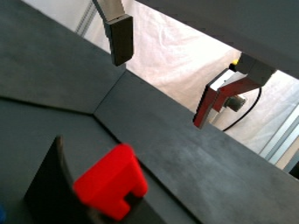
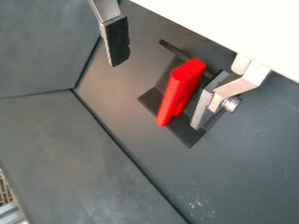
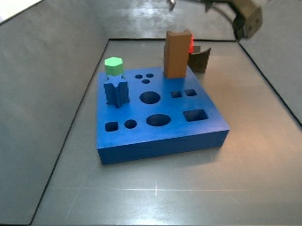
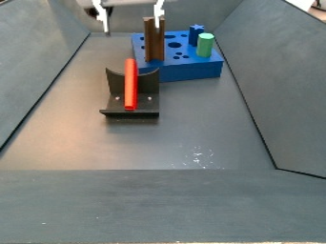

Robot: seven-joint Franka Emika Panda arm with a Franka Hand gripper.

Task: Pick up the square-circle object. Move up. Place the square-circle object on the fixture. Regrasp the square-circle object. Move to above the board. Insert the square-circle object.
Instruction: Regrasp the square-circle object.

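The square-circle object needs to come off the fixture, so my gripper should next grip it by its exposed red end (image 3: 193, 41) (image 1: 112, 180) and lift it off.
The red square-circle object (image 4: 129, 83) leans upright on the fixture (image 4: 143, 86), its lower end on the base plate; it also shows in both wrist views (image 2: 179, 89) (image 1: 111, 181). In a side view only a red sliver (image 3: 193, 48) shows behind the brown post (image 3: 177, 55). My gripper (image 4: 129, 11) hangs above the object, open and empty, one finger on each side of it and clear of it (image 2: 162, 87). The blue board (image 3: 160, 110) lies beyond the fixture, its holes showing on top.
A green hexagonal-topped peg (image 3: 113, 65) and a dark blue peg (image 3: 116, 90) stand in the board's far-left corner. Grey sloped walls (image 4: 57, 57) close in the floor on both sides. A white sheet (image 1: 176, 52) lies beyond the wall.
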